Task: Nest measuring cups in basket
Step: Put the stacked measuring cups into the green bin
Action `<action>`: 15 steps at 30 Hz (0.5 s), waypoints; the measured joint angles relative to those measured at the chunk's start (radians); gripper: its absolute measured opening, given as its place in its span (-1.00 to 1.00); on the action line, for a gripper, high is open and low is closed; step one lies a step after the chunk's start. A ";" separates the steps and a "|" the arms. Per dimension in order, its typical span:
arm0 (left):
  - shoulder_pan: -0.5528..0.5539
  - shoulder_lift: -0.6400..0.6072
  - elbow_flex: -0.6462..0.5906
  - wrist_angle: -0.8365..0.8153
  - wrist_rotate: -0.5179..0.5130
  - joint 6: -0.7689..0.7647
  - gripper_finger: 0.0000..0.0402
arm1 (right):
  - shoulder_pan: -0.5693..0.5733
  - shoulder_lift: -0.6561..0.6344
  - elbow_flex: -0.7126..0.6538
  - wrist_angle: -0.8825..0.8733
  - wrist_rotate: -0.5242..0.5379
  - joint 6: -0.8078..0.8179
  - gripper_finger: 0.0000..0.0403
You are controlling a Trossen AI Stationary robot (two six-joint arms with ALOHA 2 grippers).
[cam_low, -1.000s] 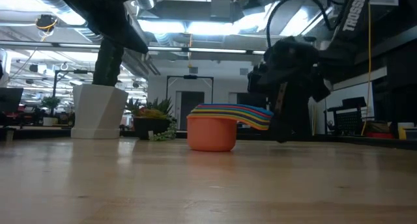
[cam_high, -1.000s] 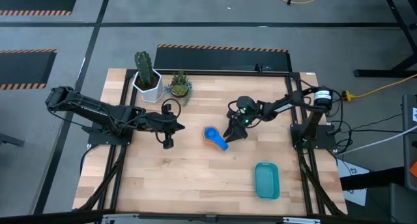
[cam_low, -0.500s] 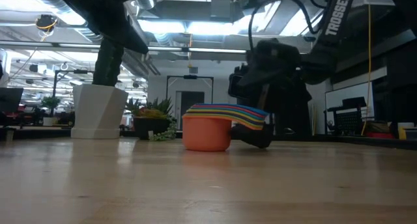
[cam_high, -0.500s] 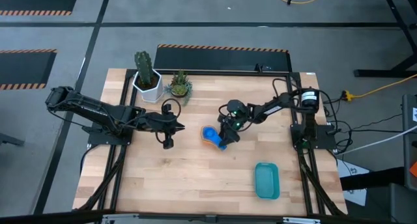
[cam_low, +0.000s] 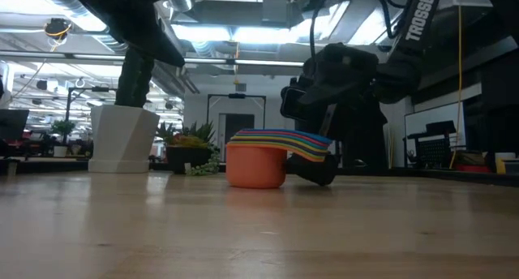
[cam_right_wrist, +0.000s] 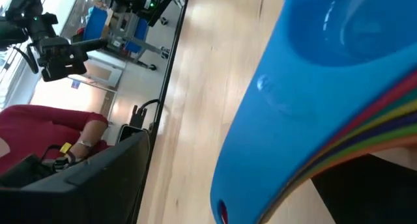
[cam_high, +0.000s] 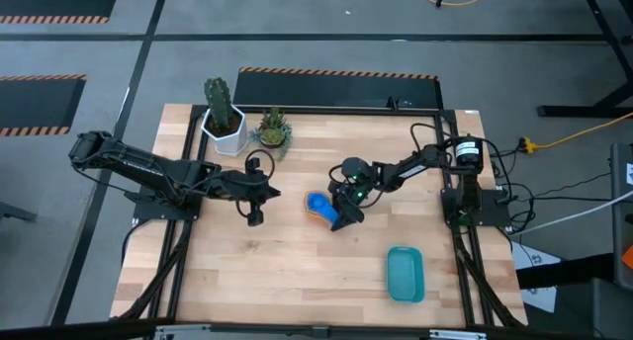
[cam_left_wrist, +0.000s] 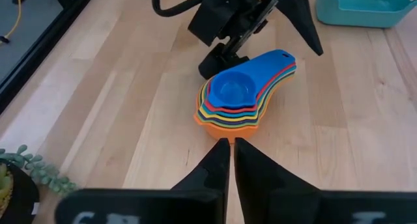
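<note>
My fingers are past the hole, over the blue handle (cam_right_wrist: 249, 152) and under the orange handle, so my right gripper should close on the stack now.
The measuring cups (cam_high: 318, 205) stand nested in one stack on the table's middle, orange at the bottom (cam_low: 255, 167), blue on top (cam_left_wrist: 234, 88), with the handles fanned toward the teal basket (cam_high: 405, 274). My right gripper (cam_high: 345, 212) is open at the handle end. One finger (cam_low: 321, 171) sits low under the handles and the other (cam_left_wrist: 306, 30) stands off beside them. My left gripper (cam_left_wrist: 229, 143) is shut and empty, hovering left of the stack (cam_high: 273, 193). My right gripper is open, and one finger (cam_right_wrist: 365, 191) lies against the underside of the nested handles (cam_right_wrist: 306, 162), near the bowls, slanting down from the table's right side. Its tip is at the table. The other finger is clear of the stack. The stack's orange base rests on the table.
A cactus in a white pot (cam_high: 224, 118) and a small succulent (cam_high: 272, 130) stand at the far left. The basket sits empty near the front right. In the right wrist view a person in red (cam_right_wrist: 45, 129) shows beyond the table.
My right gripper has moved toward the table's left edge and down, coming in at the stack's handles with one finger going under them. The stack of cups has slid a little toward the left along the table, staying nested and upright.
</note>
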 joint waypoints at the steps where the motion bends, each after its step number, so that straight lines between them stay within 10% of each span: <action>1: 0.000 0.000 0.000 0.000 0.000 0.000 -0.93 | 0.002 0.000 0.000 0.000 0.000 -0.003 0.97; 15: 0.000 0.000 0.000 0.000 0.000 0.000 -0.98 | 0.016 0.000 0.000 0.002 0.055 -0.016 0.97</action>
